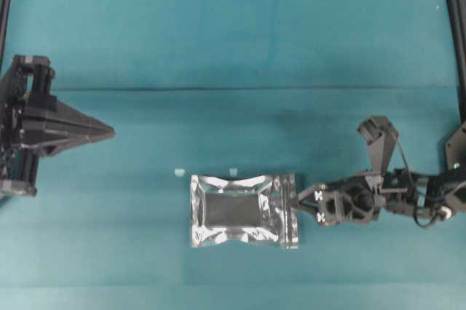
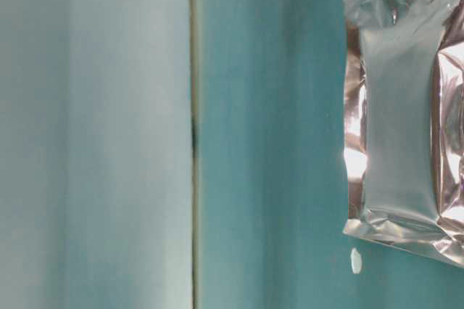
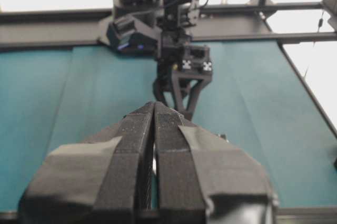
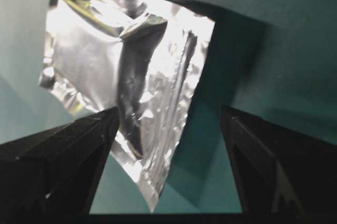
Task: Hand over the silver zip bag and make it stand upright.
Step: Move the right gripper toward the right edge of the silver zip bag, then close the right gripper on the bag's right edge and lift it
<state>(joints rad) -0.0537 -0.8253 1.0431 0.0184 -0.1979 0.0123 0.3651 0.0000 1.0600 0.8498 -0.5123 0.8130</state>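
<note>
I need to hand over the silver zip bag, so my right gripper should next grip it by its short edge (image 1: 291,212) with the zip.
The silver zip bag (image 1: 244,210) lies flat on the teal table just below the middle, its zip strip along the right edge. My right gripper (image 1: 300,205) is at that right edge, open. In the right wrist view a corner of the bag (image 4: 105,50) reaches into the gap between the two spread fingers (image 4: 89,140) of the right gripper (image 4: 169,124), nearer the left one, and nothing clamps it. My left gripper (image 1: 109,133) hovers far to the left, shut and empty, pointing right. In the left wrist view its fingertips (image 3: 154,107) are pressed together. The table-level view shows the bag (image 2: 406,106) close up.
Two tiny white specks (image 1: 179,172) (image 1: 233,171) lie just beyond the bag's far edge; one speck (image 2: 356,260) shows in the table-level view. A seam in the teal cloth (image 1: 233,90) runs across the table. Black frame posts (image 1: 457,33) stand at the right side.
</note>
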